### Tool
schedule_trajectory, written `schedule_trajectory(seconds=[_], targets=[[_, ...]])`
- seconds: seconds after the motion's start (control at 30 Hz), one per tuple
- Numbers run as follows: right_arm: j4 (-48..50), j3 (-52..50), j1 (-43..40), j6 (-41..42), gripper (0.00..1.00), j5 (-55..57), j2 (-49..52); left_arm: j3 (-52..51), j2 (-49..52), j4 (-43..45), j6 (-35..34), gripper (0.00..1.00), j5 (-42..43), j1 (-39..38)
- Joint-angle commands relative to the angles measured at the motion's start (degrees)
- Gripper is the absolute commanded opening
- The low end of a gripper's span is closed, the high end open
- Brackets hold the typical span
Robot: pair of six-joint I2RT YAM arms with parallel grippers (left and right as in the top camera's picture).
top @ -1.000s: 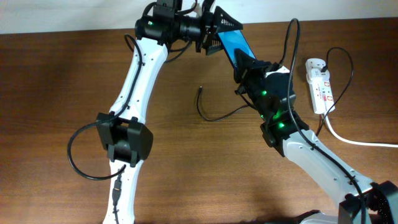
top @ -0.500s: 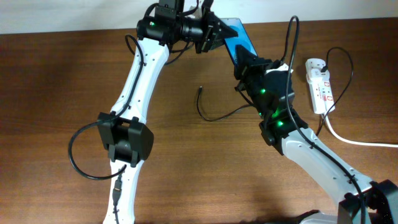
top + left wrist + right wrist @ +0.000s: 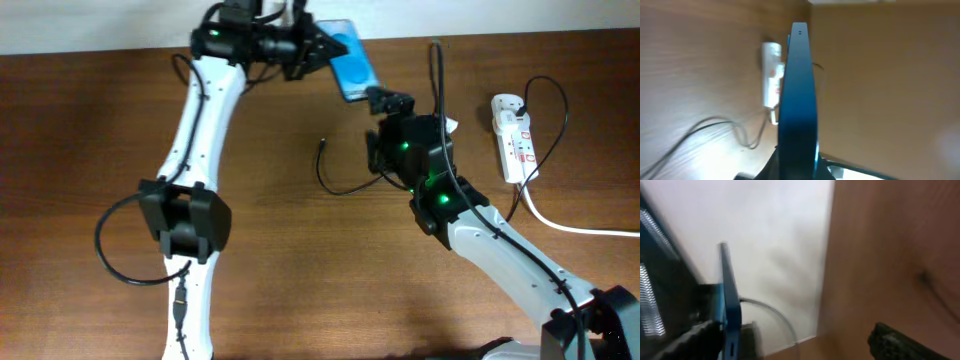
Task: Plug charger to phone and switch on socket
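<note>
My right gripper grips the charger just behind its free tip (image 3: 320, 153) next. That leaves the charger's tip pointing out to plug into the phone (image 3: 350, 66).
The phone (image 3: 350, 66), blue-screened with a dark edge, hangs tilted above the table's far edge, with my left gripper (image 3: 330, 52) shut on its far end. In the left wrist view the phone (image 3: 797, 95) shows edge-on, rising from between the jaws of my left gripper (image 3: 797, 172). My right gripper (image 3: 388, 100) stands open just below the phone's near end, apart from it. In the right wrist view the phone (image 3: 730, 305) lies by the left finger, and my right gripper (image 3: 797, 342) gapes wide. The charger (image 3: 322, 144) lies on the wood with its tip free. The socket (image 3: 515, 140) sits far right.
A thick white mains cable (image 3: 570, 225) runs off from the socket to the right edge. The charger's black cable (image 3: 345, 188) curls under my right arm. A pale wall (image 3: 770, 240) lies beyond the table's back edge. The socket (image 3: 771, 75) also shows past the phone.
My left gripper has shut on the phone and carried it left. My right gripper has let go of the phone, opened wide and shifted left with the arm.
</note>
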Motion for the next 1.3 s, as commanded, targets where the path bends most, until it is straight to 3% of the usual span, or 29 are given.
schedule_trajectory(seconds=[0.0, 0.07, 0.13, 0.17, 0.27, 0.3, 0.37, 0.47, 0.57, 0.8, 1.17, 1.27], targets=[[-9.0, -1.3, 0.3, -22.4, 0.98, 1.9, 0.6, 1.0, -0.4, -7.6, 10.5, 0.00, -0.6, 6.3], [-18.0, -1.3, 0.4, -33.6, 0.98, 3.6, 0.6, 1.0, -0.4, -13.5, 15.9, 0.00, -1.5, 11.2], [-17.6, -1.3, 0.4, -52.4, 0.99, -3.4, 0.5, 1.0, -0.4, -18.0, 21.8, 0.00, -1.5, 14.8], [-17.6, -1.2, 0.4, -55.8, 0.84, -5.5, 0.5, 1.0, -0.4, -20.0, 23.8, 0.00, -1.5, 16.3], [-18.3, -0.2, 0.4, -56.4, 0.78, -9.4, 0.6, 1.0, -0.4, -22.2, 27.5, 0.00, -0.7, 20.8], [-20.0, 1.9, 0.4, -58.7, 0.71, -10.6, 0.7, 1.0, -0.4, -22.4, 27.7, 0.00, 0.2, 21.8], [-29.0, 11.7, 0.4, -61.5, 0.67, -11.7, 4.6, 1.0, -0.4, -22.4, 27.9, 0.00, 1.0, 24.0], [-42.9, 33.2, 0.5, -62.3, 0.60, -17.7, 20.2, 1.0, -0.4, -22.4, 27.8, 0.00, 7.0, 25.1], [-44.8, 43.2, 1.0, -60.4, 0.49, -22.0, 31.6, 1.0, -0.4, -22.5, 27.8, 0.00, 7.2, 25.1], [-39.6, 43.6, 2.1, -55.4, 0.33, -20.2, 42.6, 1.0, -0.4, -24.0, 27.8, 0.00, 7.2, 25.1], [-37.9, 43.5, 2.4, -55.4, 0.31, -16.0, 49.8, 1.0, -0.4, -24.2, 27.8, 0.00, 6.9, 25.1], [-40.3, 43.5, 2.3, -56.2, 0.04, -16.5, 49.8, 1.0, -0.4, -24.3, 27.8, 0.00, 7.0, 25.1]])
